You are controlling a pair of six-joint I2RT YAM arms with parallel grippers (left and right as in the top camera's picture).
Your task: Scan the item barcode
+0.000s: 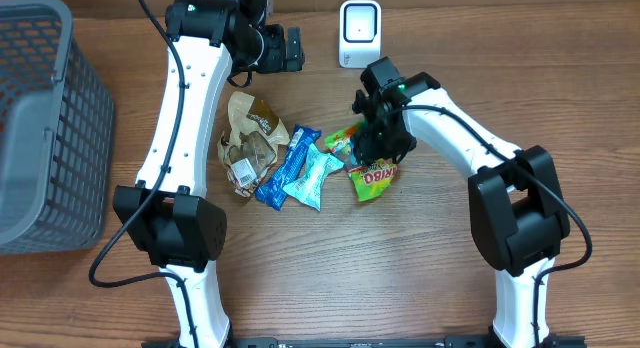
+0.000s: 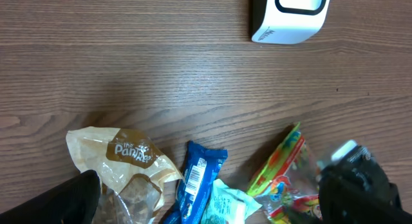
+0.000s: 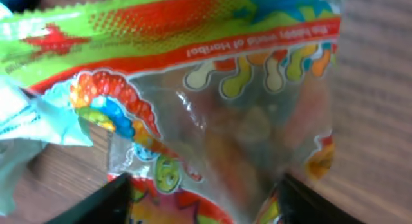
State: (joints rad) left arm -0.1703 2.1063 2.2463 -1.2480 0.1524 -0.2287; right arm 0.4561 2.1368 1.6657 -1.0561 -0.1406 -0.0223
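Observation:
I need to pinch the gummy bag [image 1: 372,174] across its clear middle with my right gripper, so that the green edge stays uncovered to scan the barcode.
The item under my right gripper [image 1: 378,138] is a clear gummy bag [image 1: 372,174] with green, red and yellow print, lying flat on the wooden table. In the right wrist view the bag [image 3: 244,89] fills the frame. My right gripper [image 3: 206,201] is open, its dark fingers [image 3: 96,205] standing wide at either side of the bag. The white scanner [image 1: 359,33] stands at the back, also in the left wrist view as the scanner [image 2: 290,15]. My left gripper [image 1: 288,50] is open and holds nothing, up near the back; from there its gripper [image 2: 209,195] looks down on the snack pile.
A brown bread bag [image 1: 250,138], a blue snack bar [image 1: 286,164] and a teal packet [image 1: 314,178] lie side by side left of the gummy bag. A grey mesh basket [image 1: 45,128] stands at the far left edge.

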